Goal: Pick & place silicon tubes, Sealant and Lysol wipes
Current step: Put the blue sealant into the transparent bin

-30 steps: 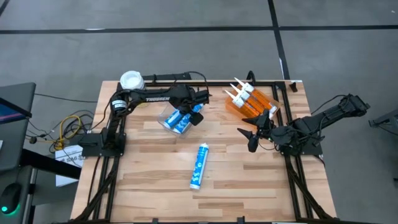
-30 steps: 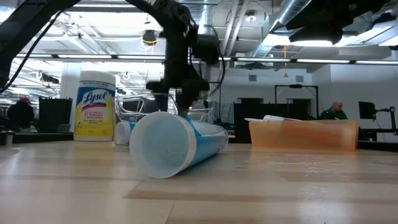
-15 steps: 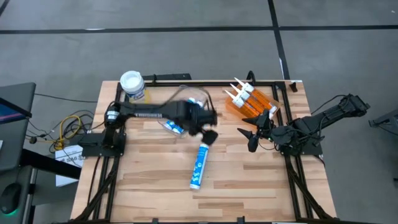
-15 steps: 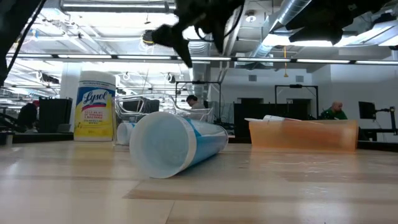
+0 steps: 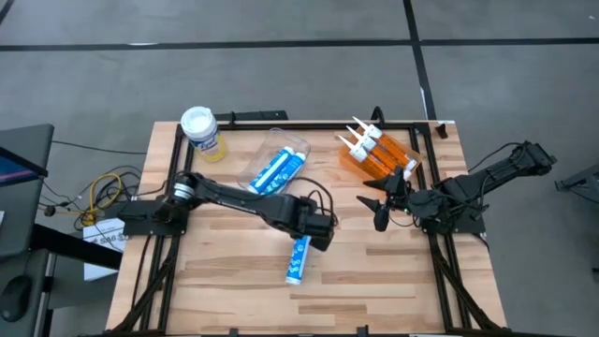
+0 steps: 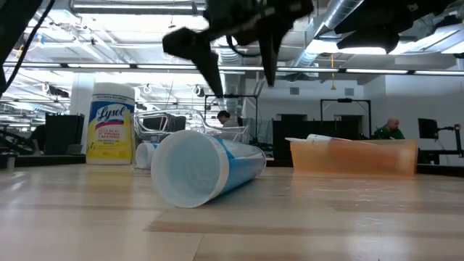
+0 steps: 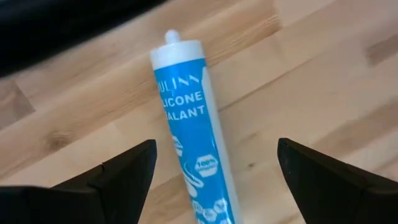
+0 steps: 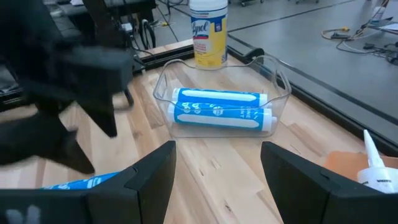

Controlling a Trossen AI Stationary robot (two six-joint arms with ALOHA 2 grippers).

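My left gripper grabs the blue sealant tube around its middle (image 5: pixel 302 241) next, to place the tube in the clear bin (image 5: pixel 276 168).
A blue silicone sealant tube (image 5: pixel 298 258) lies on its side on the wooden table, near the middle; it also shows in the left wrist view (image 7: pixel 189 130) and close up in the low view (image 6: pixel 206 168). My left gripper (image 5: pixel 318 234) hovers above its nozzle end, open and empty, with one finger on either side (image 7: pixel 214 183). Two more blue tubes lie in a clear bin (image 5: pixel 276 168). The Lysol wipes canister (image 5: pixel 201 131) stands upright at the far left. Orange cartridges lie in an orange bin (image 5: pixel 379 154). My right gripper (image 5: pixel 374 208) waits open near the right edge.
The clear bin (image 8: pixel 273 74) and the Lysol canister (image 8: pixel 208 31) stand on the far side of my left arm. The orange bin (image 6: pixel 355 156) sits at the far right. A black frame (image 5: pixel 309 124) runs around the table. Bare wood lies at the near left.
My left gripper has risen out of the clear bin and swung toward the table's near edge and a little right. It now hangs over the loose blue tube. The two tubes in the bin and the loose tube have stayed where they were.
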